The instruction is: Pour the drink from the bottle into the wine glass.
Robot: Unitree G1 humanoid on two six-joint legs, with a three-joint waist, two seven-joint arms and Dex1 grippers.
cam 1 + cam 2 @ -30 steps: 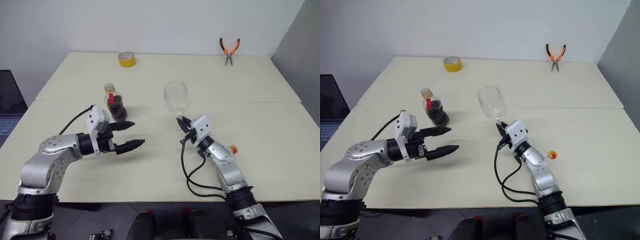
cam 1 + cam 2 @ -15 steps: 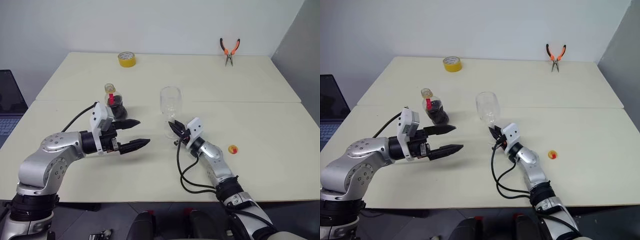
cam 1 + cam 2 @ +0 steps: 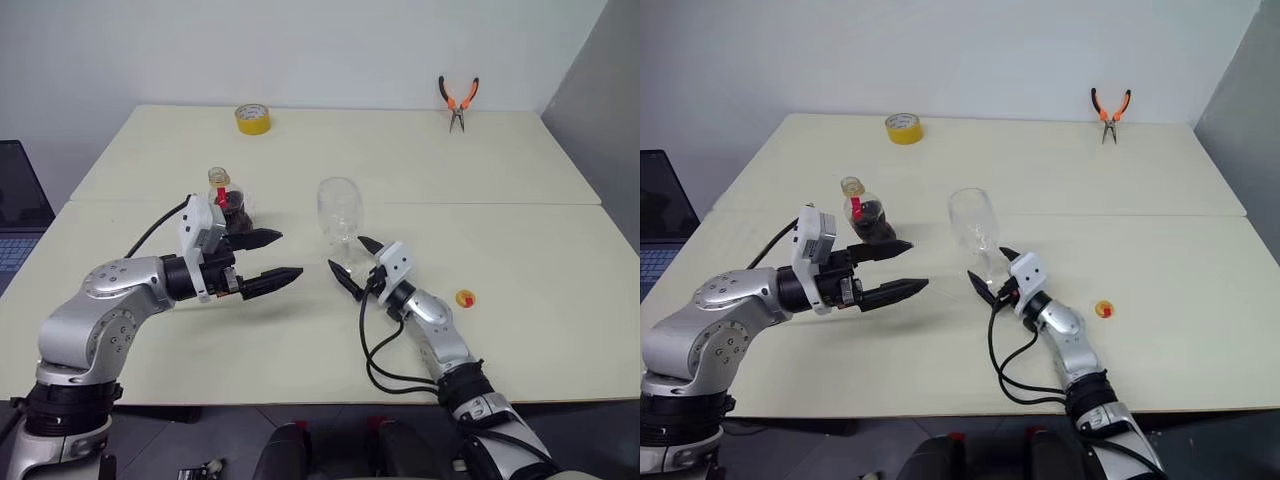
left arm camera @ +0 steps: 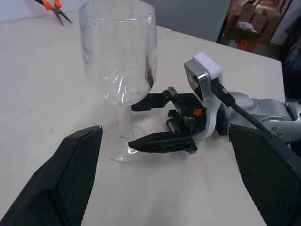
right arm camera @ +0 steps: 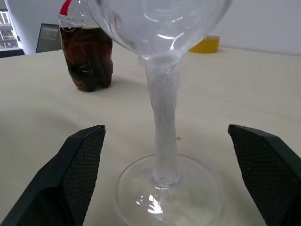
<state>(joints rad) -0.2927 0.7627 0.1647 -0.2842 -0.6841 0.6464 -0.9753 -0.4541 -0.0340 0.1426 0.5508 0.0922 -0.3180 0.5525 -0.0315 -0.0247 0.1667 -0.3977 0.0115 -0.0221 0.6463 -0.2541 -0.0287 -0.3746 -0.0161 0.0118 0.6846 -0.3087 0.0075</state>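
Next, my left gripper grabs its lower body point(image 3: 238, 218) to keep the bottle from tipping and spilling, as the bottle stands uncapped with dark drink point(image 3: 235, 203) inside.
The wine glass point(image 3: 340, 210) stands upright and empty on the table, its stem point(image 5: 162, 136) between the fingers of my right gripper point(image 3: 350, 258). That gripper is open, with a finger point(image 5: 80, 174) on each side of the stem and not touching it. The bottle point(image 3: 228, 205) stands to the left of the glass, with the dark drink point(image 5: 89, 61) in its lower body and a red label at its neck. My left gripper point(image 3: 290, 254) hangs open just in front of the bottle, pointing toward the glass, with nothing in it.
A yellow tape roll point(image 3: 253, 118) and orange-handled pliers point(image 3: 458, 100) lie at the far side of the cream table point(image 3: 520, 240). A small yellow and red cap-like piece point(image 3: 465, 298) lies right of my right arm. A laptop point(image 3: 15, 215) sits at the left edge.
My right gripper has opened and let go of the glass stem. The glass, tilted and held a second ago, now stands upright on the table. The left arm has hardly moved.
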